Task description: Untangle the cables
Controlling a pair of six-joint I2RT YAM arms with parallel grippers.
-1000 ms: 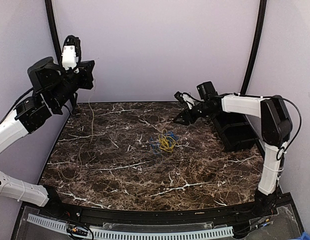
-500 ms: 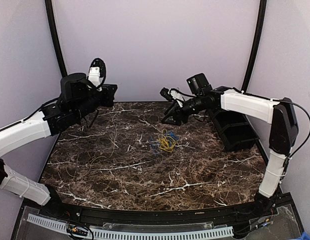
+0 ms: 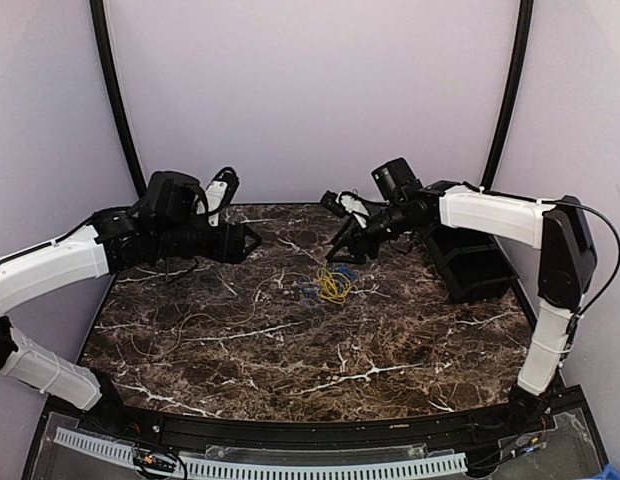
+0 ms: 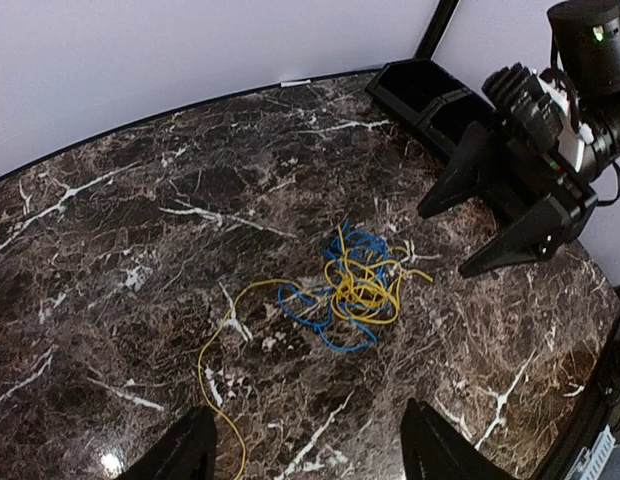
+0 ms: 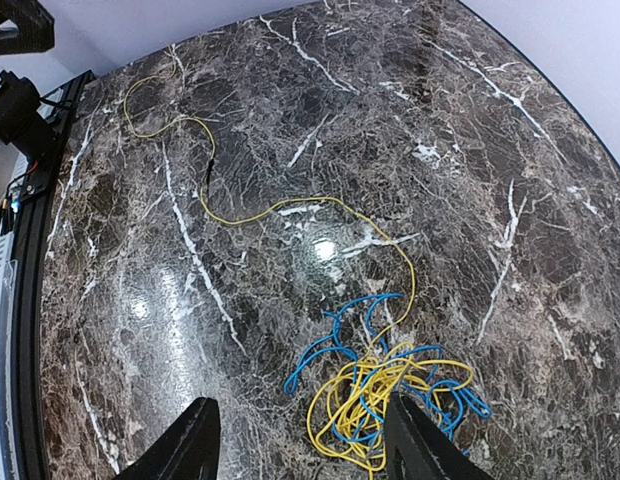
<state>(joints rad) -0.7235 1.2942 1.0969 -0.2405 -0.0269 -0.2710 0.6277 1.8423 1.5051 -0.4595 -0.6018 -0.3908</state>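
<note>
The left gripper grabs the long yellow cable by its loose run, clear of the tangle next, to lift the cable free for untangling.
The cables point(image 3: 333, 286) lie as a small tangle of yellow and blue loops point(image 4: 360, 290) at the middle of the marble table point(image 3: 290, 360). One long yellow cable point(image 5: 290, 205) runs out of the tangle toward the left and passes my left finger point(image 4: 180, 455). My left gripper point(image 3: 252, 243) hovers open to the left of the tangle, nothing between its fingers point(image 4: 310, 455). My right gripper point(image 3: 342, 250) hangs open just above the far right side of the tangle point(image 5: 390, 400), holding nothing point(image 5: 300, 450).
A black bin point(image 3: 470, 265) stands at the table's right edge, behind the right arm. The purple walls close in the back and sides. The right gripper point(image 4: 442, 243) faces the left one across the tangle.
The left arm swung down from high on the left toward the middle and opened, letting go of the long yellow cable, which now lies on the table. The right gripper moved left and higher, over the tangle.
</note>
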